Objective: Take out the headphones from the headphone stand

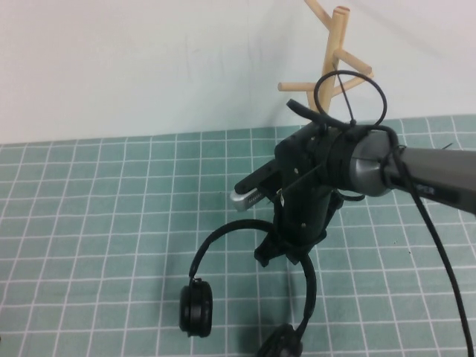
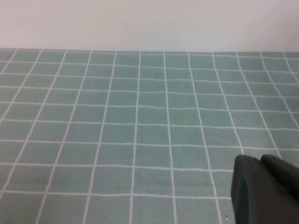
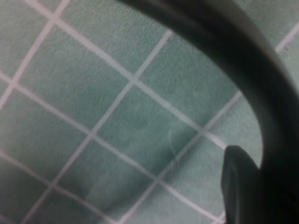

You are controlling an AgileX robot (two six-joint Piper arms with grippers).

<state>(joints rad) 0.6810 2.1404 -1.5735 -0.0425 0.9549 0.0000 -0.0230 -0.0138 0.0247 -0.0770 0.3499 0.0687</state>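
Both ear cups sit low on the green mat in the high view, so my right gripper opens next.
The black headphones (image 1: pixel 197 306) hang from my right gripper (image 1: pixel 286 249), away from the wooden headphone stand (image 1: pixel 336 63). The stand rises at the back right, partly hidden behind my right arm. The gripper is shut on the thin headband, which arches to the left, and both round ear cups sit low over the green mat near the front edge. I cannot tell whether the cups touch the mat. In the right wrist view the headband (image 3: pixel 229 44) curves past one dark finger (image 3: pixel 240 186). My left gripper (image 2: pixel 261 186) is out of the high view and hovers shut and empty over bare mat.
A green gridded mat (image 1: pixel 111 223) covers the table, with a white wall behind it. A black cable (image 1: pixel 439 253) trails from my right arm towards the front right. A looped cable tie (image 1: pixel 349 97) sticks up from the right wrist in front of the stand.
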